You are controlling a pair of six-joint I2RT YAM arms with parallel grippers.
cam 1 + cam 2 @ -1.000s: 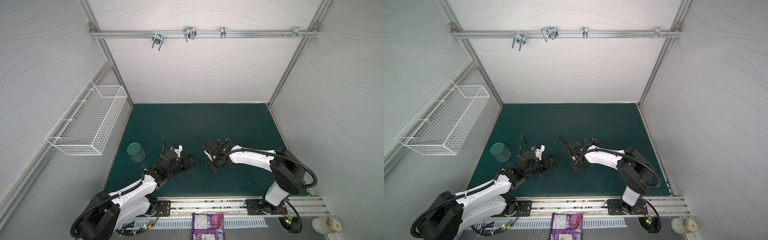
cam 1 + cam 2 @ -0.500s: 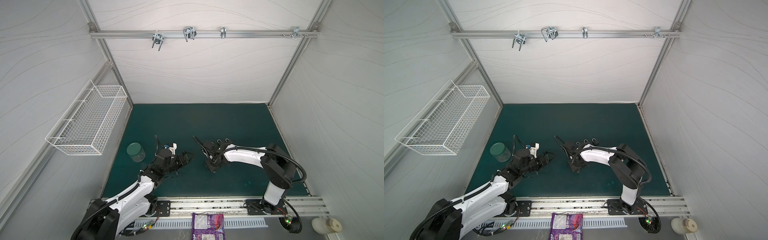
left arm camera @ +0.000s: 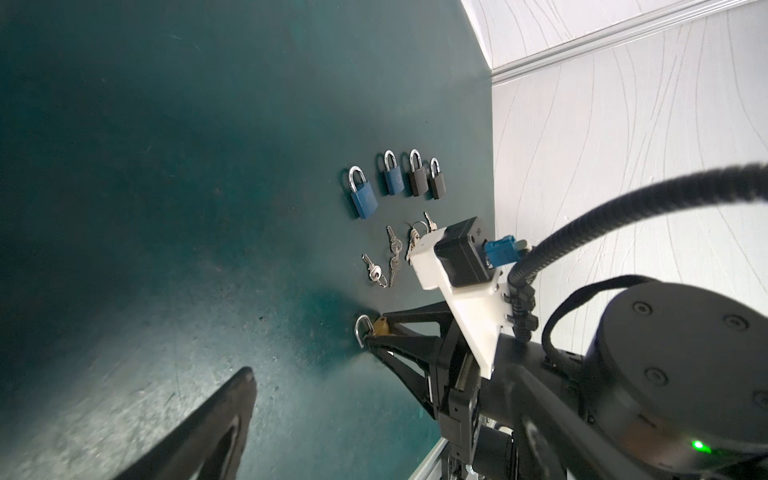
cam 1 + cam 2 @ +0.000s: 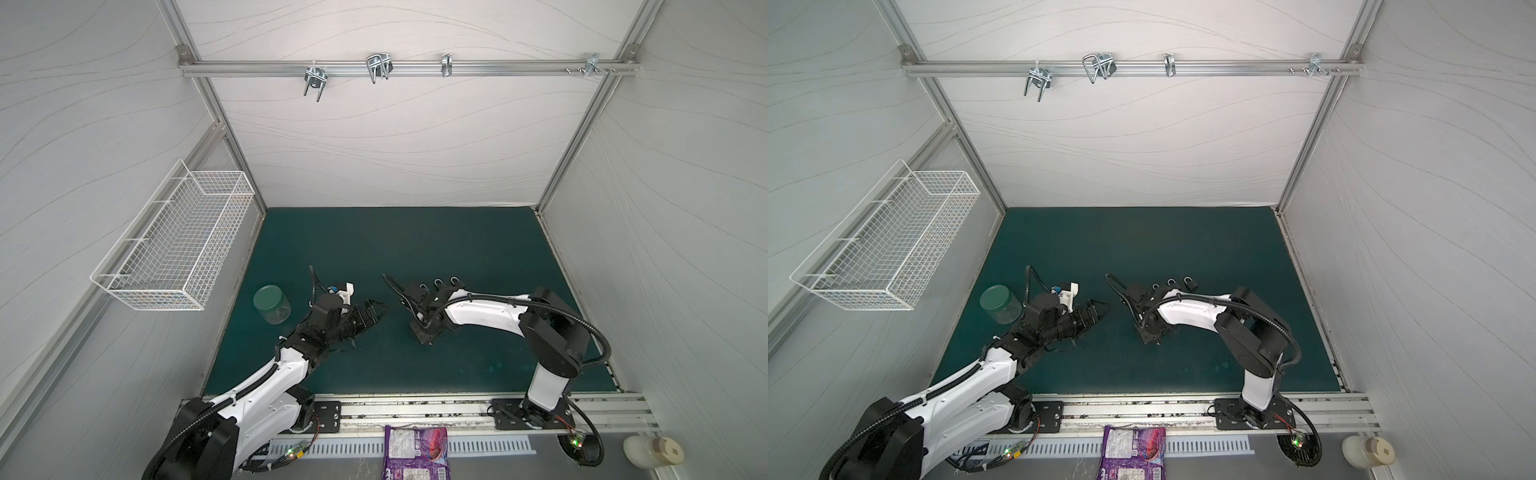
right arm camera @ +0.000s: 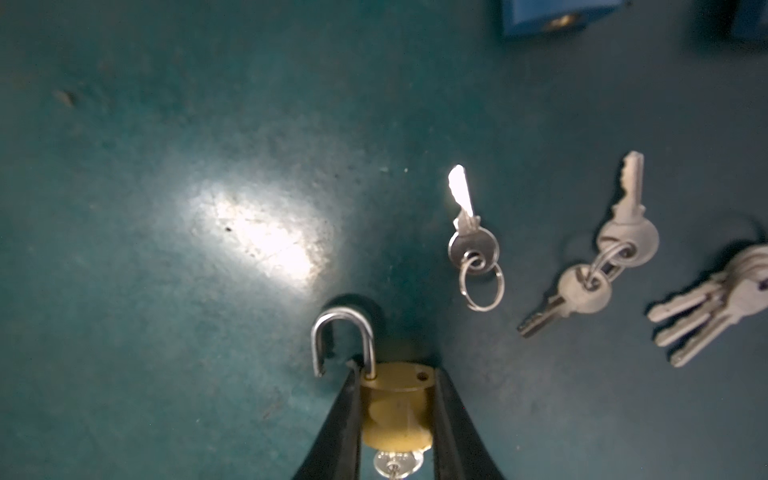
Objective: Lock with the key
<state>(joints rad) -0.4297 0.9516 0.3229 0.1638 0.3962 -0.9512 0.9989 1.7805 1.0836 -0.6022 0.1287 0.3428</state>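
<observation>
I will next grab the brass padlock [image 3: 381, 326] by its steel shackle [image 3: 359, 327] with my left gripper. That leaves the padlock's body and the key free for locking.
A brass padlock [image 5: 395, 411] rests on the green mat with its steel shackle [image 5: 343, 336] swung open. A key [image 5: 397, 461] sticks out of its bottom end. My right gripper [image 5: 397, 370] is shut on the padlock body, one finger on each side. The left wrist view shows the same grip, with the padlock [image 3: 381, 326] at the fingertips. In both top views the right gripper [image 4: 428, 336] [image 4: 1152, 338] points down at the mat. My left gripper [image 4: 372, 311] stands open and empty, left of the padlock. Both of its fingers [image 3: 232, 399] show in its wrist view.
Two blue padlocks [image 3: 363, 199] and two black padlocks [image 3: 417, 183] lie in a row beyond. Loose keys lie near them: a single key [image 5: 471, 232], a pair [image 5: 602, 270], a bunch [image 5: 715, 299]. A green-lidded jar [image 4: 272, 304] stands left. A wire basket [image 4: 178, 245] hangs on the left wall.
My right gripper's jaws have narrowed onto the brass padlock. The left gripper has drawn back a little to the left, still open.
</observation>
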